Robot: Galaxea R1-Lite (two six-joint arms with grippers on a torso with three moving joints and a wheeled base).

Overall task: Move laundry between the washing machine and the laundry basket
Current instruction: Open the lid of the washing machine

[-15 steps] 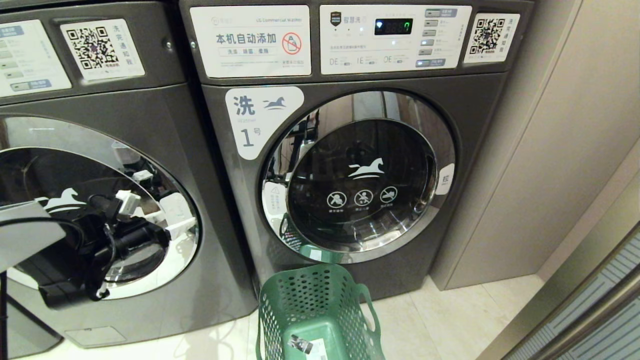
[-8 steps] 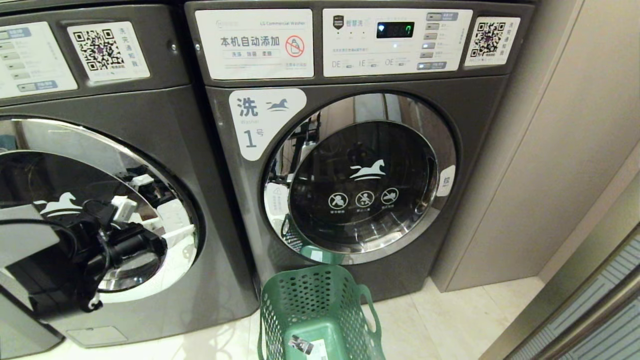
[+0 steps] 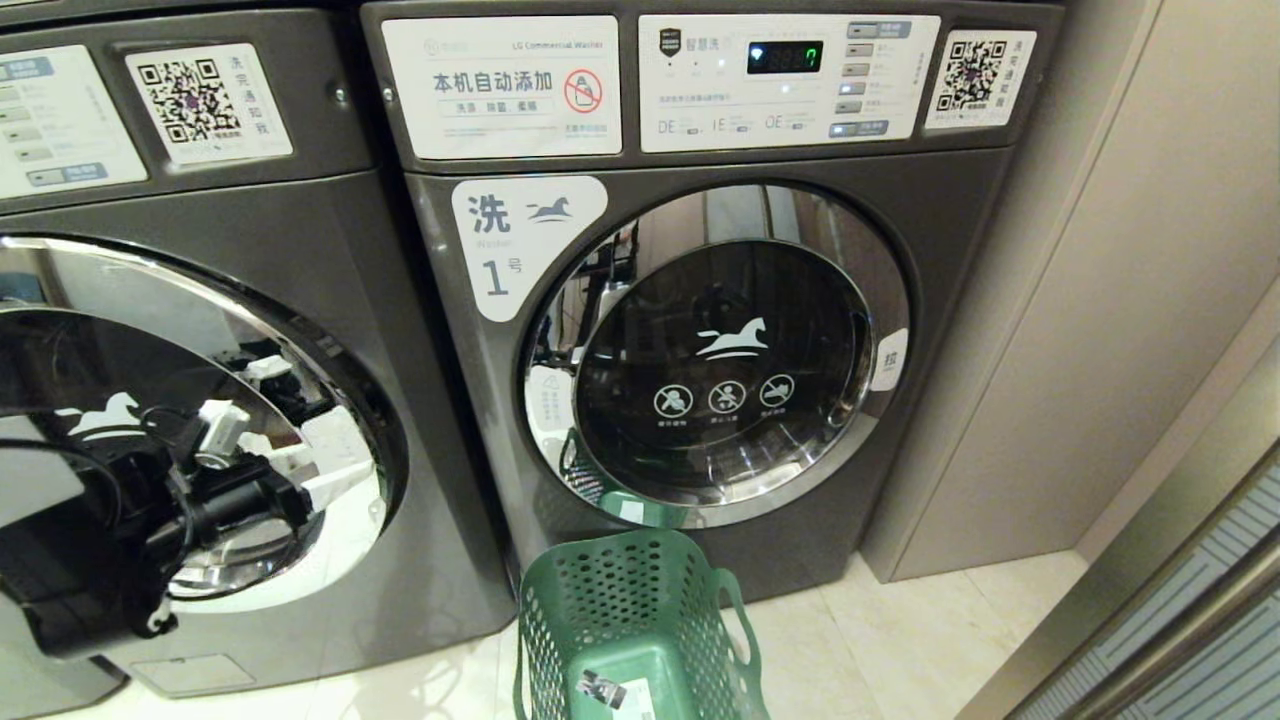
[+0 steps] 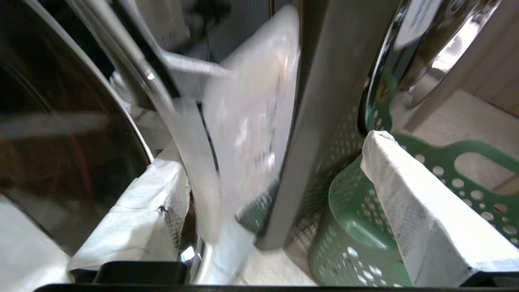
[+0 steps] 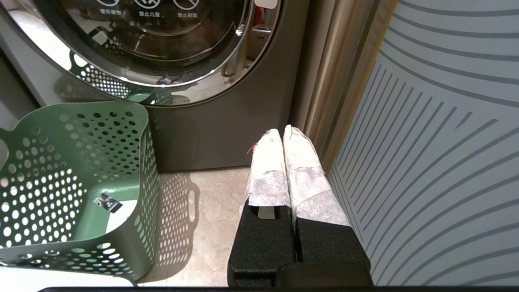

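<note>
I will next have my left gripper swing the washing machine's round door open by its chrome rim (image 4: 178, 134), without closing on it, so that I can get at the laundry inside.
The washing machine (image 3: 250, 230) stands at the left of the head view, its chrome-ringed round door (image 3: 150, 290) facing me. My left gripper (image 3: 285, 455) is at the door's right rim, open. In the left wrist view the gripper (image 4: 275, 154) straddles that chrome rim (image 4: 178, 134), with one white-wrapped finger (image 4: 134, 219) against the glass side; contact cannot be told. The green perforated laundry basket (image 3: 640, 620) stands on the floor to the right, with no laundry showing in it (image 5: 73, 182). My right gripper (image 5: 282, 134) hangs shut and holds nothing, low beside the basket.
A like machine marked 1 (image 3: 960, 250) stands right of the washing machine, door shut, directly behind the basket. A beige wall panel (image 3: 1100, 300) and a striped glass panel (image 5: 438, 142) close off the right side. Pale floor tiles (image 5: 202, 211) lie between basket and right gripper.
My left arm has shifted a little left and down across the door front, gripper still open. The basket and the right gripper have not moved.
</note>
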